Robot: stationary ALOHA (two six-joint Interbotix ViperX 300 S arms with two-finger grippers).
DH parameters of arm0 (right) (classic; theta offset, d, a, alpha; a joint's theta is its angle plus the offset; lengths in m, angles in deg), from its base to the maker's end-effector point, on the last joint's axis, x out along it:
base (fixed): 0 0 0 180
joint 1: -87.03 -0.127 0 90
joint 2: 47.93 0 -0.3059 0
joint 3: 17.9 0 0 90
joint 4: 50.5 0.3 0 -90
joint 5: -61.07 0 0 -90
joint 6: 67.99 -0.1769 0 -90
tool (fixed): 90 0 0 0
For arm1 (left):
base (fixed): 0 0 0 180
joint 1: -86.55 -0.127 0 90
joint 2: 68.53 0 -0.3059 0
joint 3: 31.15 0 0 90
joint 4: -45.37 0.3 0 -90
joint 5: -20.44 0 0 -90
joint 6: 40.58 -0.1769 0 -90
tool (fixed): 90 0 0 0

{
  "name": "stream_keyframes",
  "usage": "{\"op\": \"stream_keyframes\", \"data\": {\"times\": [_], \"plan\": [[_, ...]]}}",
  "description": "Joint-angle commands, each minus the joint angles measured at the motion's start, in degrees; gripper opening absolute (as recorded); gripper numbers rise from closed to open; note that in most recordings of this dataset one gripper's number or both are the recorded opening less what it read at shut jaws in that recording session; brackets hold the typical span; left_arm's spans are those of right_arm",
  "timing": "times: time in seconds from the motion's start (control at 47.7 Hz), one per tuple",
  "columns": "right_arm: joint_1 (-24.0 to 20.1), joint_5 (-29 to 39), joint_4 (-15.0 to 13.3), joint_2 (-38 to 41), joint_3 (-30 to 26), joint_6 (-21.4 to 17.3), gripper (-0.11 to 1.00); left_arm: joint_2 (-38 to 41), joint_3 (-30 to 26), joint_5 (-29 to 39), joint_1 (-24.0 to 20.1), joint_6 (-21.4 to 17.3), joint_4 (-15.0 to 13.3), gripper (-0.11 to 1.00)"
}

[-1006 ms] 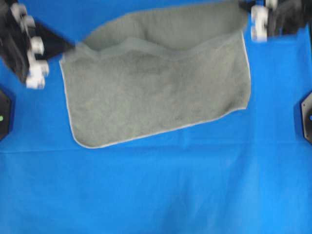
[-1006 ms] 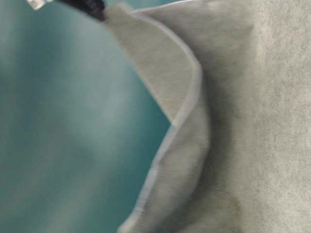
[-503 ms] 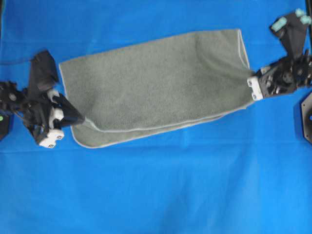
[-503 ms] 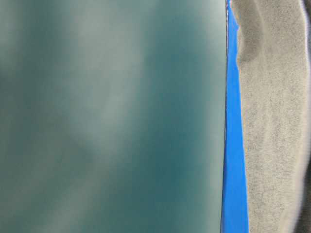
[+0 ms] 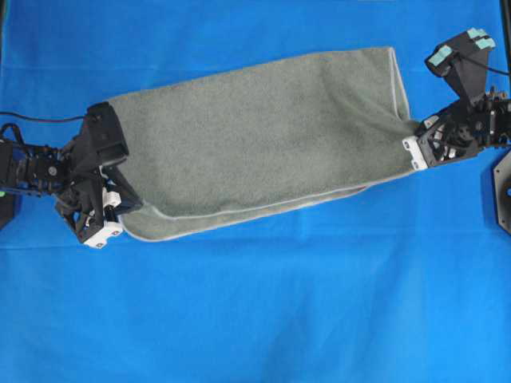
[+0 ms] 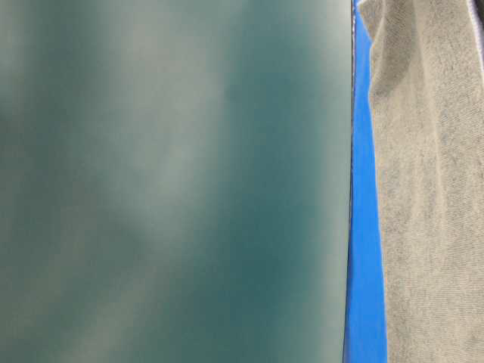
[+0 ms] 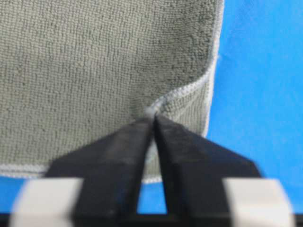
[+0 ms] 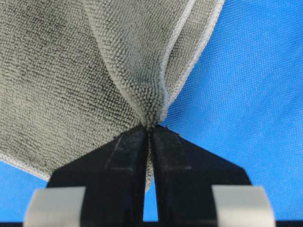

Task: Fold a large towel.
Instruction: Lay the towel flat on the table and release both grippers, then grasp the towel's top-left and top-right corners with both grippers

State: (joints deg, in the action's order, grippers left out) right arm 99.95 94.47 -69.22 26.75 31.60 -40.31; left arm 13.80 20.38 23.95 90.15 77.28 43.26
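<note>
The bunched corner in my right gripper rests low at the towel's near hem (image 5: pixel 353 191) and would lie there, so it is time for my right gripper to open now.
The grey-green towel (image 5: pixel 263 136) lies folded in half lengthwise on the blue sheet (image 5: pixel 255 303), its upper layer stopping just short of the near hem. My left gripper (image 5: pixel 132 209) sits at the towel's near left corner, tips together on the pale hem (image 7: pixel 152 112) of the towel (image 7: pixel 94 61). My right gripper (image 5: pixel 410 148) is at the right end, shut on a bunched corner (image 8: pixel 150 124) of the towel (image 8: pixel 61 71). The table-level view shows only a strip of towel (image 6: pixel 431 189) at its right side.
Black arm bases stand at the left edge (image 5: pixel 5 209) and the right edge (image 5: pixel 503 191) of the sheet. A blurred teal surface (image 6: pixel 174 181) fills most of the table-level view. Bare blue sheet spreads in front of the towel.
Both grippers carried the towel's far edge over and down to the near edge, so the towel now lies doubled. In the last half second the left arm shifted slightly right.
</note>
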Motion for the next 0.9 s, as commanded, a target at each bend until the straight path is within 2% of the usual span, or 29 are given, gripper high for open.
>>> {"op": "stream_keyframes", "data": {"times": [0.0,0.105,0.147,0.21,0.272,0.335,0.377,0.482,0.608,0.734,0.88], "plan": [[-0.2,-0.6,-0.3,0.0,-1.1,0.1,0.03,-1.4,-0.3,-0.1,0.4,0.0,0.2,0.21],[-0.2,-0.8,-0.4,-0.1,-1.3,0.1,0.06,-2.4,-0.1,0.4,0.4,-0.2,0.2,0.53],[-0.2,-0.8,-0.4,-0.1,-1.5,0.1,0.16,-2.6,0.0,0.6,0.4,-0.2,0.2,0.66],[-0.7,-0.8,-0.4,-0.1,-1.9,0.1,0.37,-3.3,0.1,1.3,0.4,-0.4,0.2,0.79],[-1.4,-0.5,-0.4,0.0,-2.5,0.0,0.55,-4.2,0.0,2.9,0.4,-0.4,0.3,0.83],[-1.9,0.8,-0.4,-0.4,-3.6,-0.2,0.68,-5.6,-0.4,4.7,0.4,-0.6,0.3,0.82],[-2.1,2.3,-0.4,-0.8,-4.7,-0.1,0.7,-6.9,-0.6,6.0,0.4,-0.7,0.3,0.82],[-2.2,8.2,-1.2,-2.4,-8.8,0.7,0.67,-11.0,-1.5,9.2,-0.4,-2.5,0.7,0.82],[-2.2,13.8,-6.9,-3.3,-14.1,4.7,0.68,-15.5,-2.2,11.2,-3.9,-7.0,0.7,0.82],[-2.1,14.2,-15.7,-2.0,-16.4,11.2,0.67,-18.3,-2.0,11.6,-10.4,-13.3,0.7,0.82],[-1.7,14.2,-26.0,1.0,-17.5,22.1,0.67,-18.4,-2.1,13.0,-18.5,-18.8,0.7,0.82]]}}
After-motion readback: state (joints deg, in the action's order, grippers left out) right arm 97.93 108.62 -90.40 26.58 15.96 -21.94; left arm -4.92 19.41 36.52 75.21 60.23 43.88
